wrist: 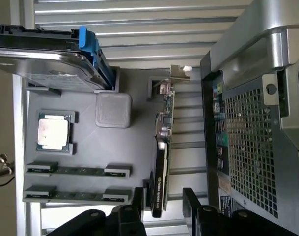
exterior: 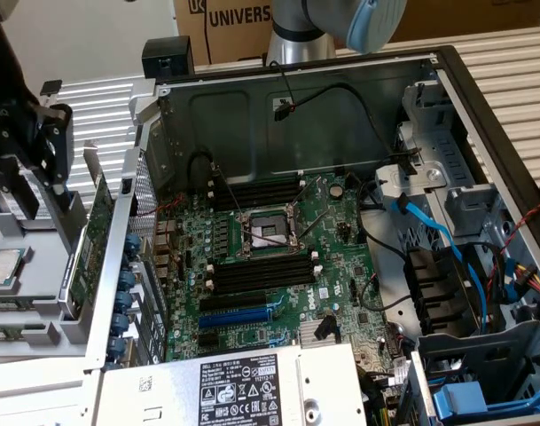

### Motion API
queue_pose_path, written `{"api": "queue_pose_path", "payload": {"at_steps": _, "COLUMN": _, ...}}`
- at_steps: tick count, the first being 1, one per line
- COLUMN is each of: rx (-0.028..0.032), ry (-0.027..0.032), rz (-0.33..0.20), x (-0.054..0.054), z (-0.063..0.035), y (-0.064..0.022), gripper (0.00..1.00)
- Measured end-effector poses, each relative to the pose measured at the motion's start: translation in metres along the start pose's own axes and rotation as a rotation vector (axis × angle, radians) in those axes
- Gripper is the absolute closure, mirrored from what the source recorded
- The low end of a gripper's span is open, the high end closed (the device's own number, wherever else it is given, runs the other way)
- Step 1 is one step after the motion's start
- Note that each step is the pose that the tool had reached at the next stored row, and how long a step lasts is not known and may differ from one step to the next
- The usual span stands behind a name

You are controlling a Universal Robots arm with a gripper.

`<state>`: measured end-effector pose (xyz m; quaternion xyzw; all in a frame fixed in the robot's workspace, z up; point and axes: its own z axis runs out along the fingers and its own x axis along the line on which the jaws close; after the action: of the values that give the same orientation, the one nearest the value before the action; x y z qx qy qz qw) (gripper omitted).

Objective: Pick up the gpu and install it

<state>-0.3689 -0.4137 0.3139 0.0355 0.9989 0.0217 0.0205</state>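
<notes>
My gripper grabs the GPU across the flat sides of its black cooler end (wrist: 160,189) next, since the GPU's far end widens into a bent silver bracket (wrist: 179,73).
The gpu (wrist: 164,142) stands on edge in a slot of the grey parts tray (wrist: 90,147), a thin green card with a black cooler and a silver bracket (wrist: 179,72) at its far end. My gripper (wrist: 164,200) is open, its two black fingers (wrist: 138,202) straddling the near end of the card with a gap on each side. In the exterior view the gpu (exterior: 90,241) stands just outside the computer case, at that view's left, with the gripper (exterior: 52,160) above it. The large green motherboard (exterior: 270,257) lies inside the open case.
The tray also holds a processor chip (wrist: 53,130), two memory sticks (wrist: 75,170), a grey square block (wrist: 113,109) and a silver hard drive in a blue caddy (wrist: 46,64). The case's perforated rear wall (wrist: 252,128) stands close beside the gpu. A power supply (exterior: 252,390) and cables (exterior: 429,231) crowd the case.
</notes>
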Motion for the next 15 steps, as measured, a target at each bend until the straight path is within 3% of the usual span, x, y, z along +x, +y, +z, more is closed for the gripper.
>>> {"api": "queue_pose_path", "payload": {"at_steps": 9, "rx": -0.0078, "ry": -0.0005, "rz": 0.002, "x": -0.004, "z": 0.0161, "y": -0.0081, "gripper": 0.55}}
{"api": "queue_pose_path", "payload": {"at_steps": 15, "rx": -0.0111, "ry": -0.0002, "rz": 0.004, "x": -0.004, "z": 0.0224, "y": -0.009, "gripper": 0.55}}
